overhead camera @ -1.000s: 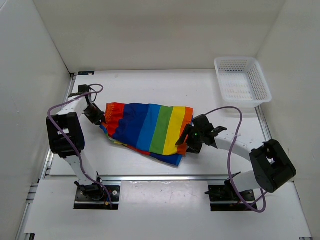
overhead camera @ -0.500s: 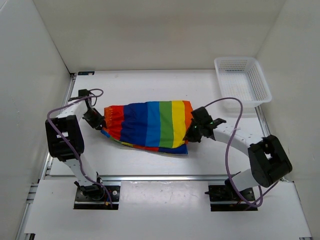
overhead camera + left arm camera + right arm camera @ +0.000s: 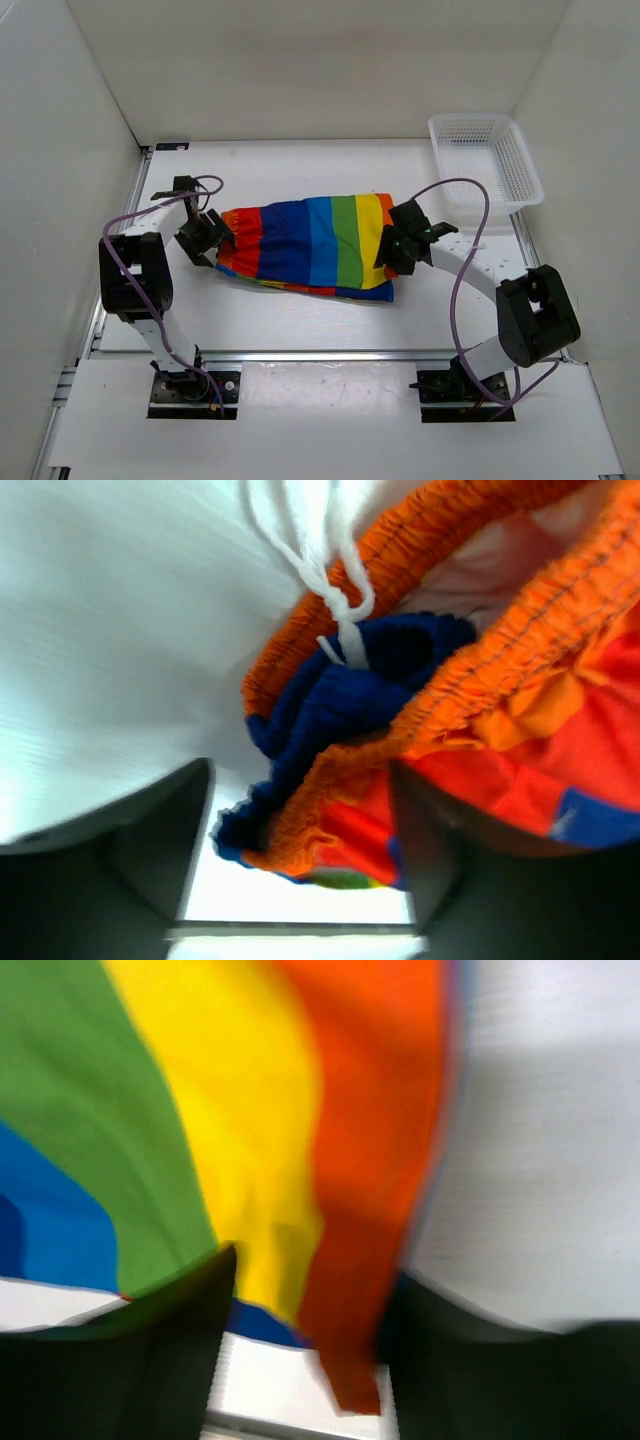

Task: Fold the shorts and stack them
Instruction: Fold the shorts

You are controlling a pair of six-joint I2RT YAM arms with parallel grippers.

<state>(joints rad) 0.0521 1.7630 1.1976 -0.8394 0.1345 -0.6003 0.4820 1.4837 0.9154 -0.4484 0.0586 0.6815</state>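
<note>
Next, my left gripper grabs the shorts at the waistband's near corner to fold that end of the shorts toward the hems.
The shorts, striped red, orange, yellow, green and blue, lie folded in a long band across the middle of the table. My left gripper stands open at their gathered orange waistband, whose white drawstring trails onto the table. In the left wrist view the left gripper has its fingers wide apart around bunched waistband cloth. My right gripper is at the orange end of the shorts. Seen from the right wrist, the right gripper is open with the orange edge hanging between its fingers.
A white mesh basket stands at the back right corner. White walls close in the table on the left, back and right. A metal rail runs along the near edge in front of the arm bases.
The shorts have shifted to the right and now lie flatter, in a neater band. Both arms moved right with them. The left gripper has opened; the right stands open again at the orange end.
</note>
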